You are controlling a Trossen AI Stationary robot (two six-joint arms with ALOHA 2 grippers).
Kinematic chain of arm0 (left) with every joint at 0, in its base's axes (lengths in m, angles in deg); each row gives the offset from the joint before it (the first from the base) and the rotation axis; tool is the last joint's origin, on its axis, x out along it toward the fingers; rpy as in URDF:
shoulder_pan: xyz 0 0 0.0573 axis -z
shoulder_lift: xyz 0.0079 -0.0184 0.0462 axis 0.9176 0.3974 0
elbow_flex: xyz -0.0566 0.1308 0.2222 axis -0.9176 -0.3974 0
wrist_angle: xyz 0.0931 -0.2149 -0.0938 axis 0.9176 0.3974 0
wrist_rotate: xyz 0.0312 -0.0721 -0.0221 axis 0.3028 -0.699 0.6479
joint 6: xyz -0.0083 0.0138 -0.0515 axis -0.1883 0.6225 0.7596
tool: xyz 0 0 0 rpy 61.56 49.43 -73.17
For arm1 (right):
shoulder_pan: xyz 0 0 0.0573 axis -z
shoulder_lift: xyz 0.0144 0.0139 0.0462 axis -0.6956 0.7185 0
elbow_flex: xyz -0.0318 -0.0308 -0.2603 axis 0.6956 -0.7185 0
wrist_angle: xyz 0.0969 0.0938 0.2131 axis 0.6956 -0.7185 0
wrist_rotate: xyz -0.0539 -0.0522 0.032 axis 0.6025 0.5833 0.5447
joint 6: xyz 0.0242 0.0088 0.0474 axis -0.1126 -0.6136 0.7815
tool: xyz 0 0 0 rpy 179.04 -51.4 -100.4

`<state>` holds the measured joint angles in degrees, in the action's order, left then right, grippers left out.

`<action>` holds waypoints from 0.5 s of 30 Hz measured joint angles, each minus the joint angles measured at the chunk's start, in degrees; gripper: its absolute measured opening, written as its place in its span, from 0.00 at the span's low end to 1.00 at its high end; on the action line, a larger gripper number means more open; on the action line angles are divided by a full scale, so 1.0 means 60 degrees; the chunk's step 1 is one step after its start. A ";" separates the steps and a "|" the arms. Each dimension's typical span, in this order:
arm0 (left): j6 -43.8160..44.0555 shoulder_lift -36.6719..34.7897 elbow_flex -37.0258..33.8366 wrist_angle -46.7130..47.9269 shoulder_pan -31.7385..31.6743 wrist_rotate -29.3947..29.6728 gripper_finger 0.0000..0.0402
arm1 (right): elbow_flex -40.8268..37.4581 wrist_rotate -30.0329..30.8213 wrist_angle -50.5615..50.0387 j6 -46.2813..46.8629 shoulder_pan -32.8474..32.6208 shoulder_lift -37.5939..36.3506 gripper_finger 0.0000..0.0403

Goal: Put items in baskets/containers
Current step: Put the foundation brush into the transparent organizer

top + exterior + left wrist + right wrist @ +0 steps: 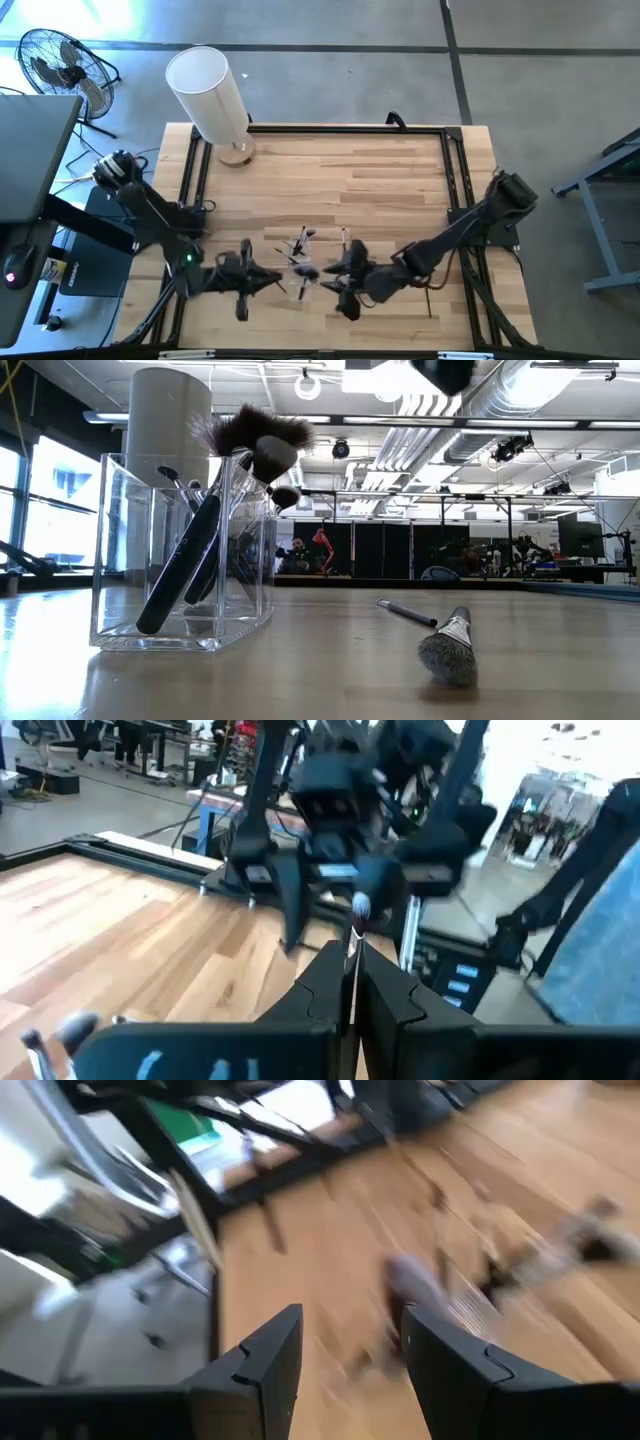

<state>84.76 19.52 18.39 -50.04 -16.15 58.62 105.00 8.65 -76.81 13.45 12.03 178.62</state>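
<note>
The thin brush's small head ends short of my right gripper's open fingers, so my left gripper should keep holding the brush for now. It needs to lower about 11 cm first, before it's time to let go.
A small clear cup stands on the table and holds several dark-handled brushes, among them one with a wide fluffy head; from above the cup sits between both grippers. One brush lies flat on the wood to the cup's right, bristle head toward the near edge. My left gripper is just left of the cup, shut on a thin brush. My right gripper hovers open just right of the cup, above the table. My left gripper pinches a thin brush by its handle between its two shut fingers. The brush runs along the fingers and sticks out past their ends, its small head pointing toward the right arm. It is lifted clear of the table.
A tall white cylinder on a wooden base stands at the table's far left corner. A black frame runs along the table's edges. Bare wood lies between the grippers and the far edge. A fan stands off the table.
</note>
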 joint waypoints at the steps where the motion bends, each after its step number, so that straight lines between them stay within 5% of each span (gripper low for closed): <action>1: 0.0000 0.0291 0.0119 0.0013 0.0068 0.0099 0.02 | 0.0000 0.0165 -0.0560 0.0213 -0.0086 -0.0149 0.41; 5: 0.0000 0.1463 0.0550 0.0049 0.0098 0.0543 0.02 | 0.0000 0.0444 -0.1891 0.0814 -0.0299 -0.0516 0.41; 15: 0.0531 0.2790 0.0810 0.0026 -0.0185 0.1292 0.02 | -0.0004 0.0095 -0.1989 0.0811 -0.0737 -0.0577 0.41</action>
<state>87.95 36.25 23.25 -49.88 -17.26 66.37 104.98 9.22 -88.75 18.32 7.61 175.16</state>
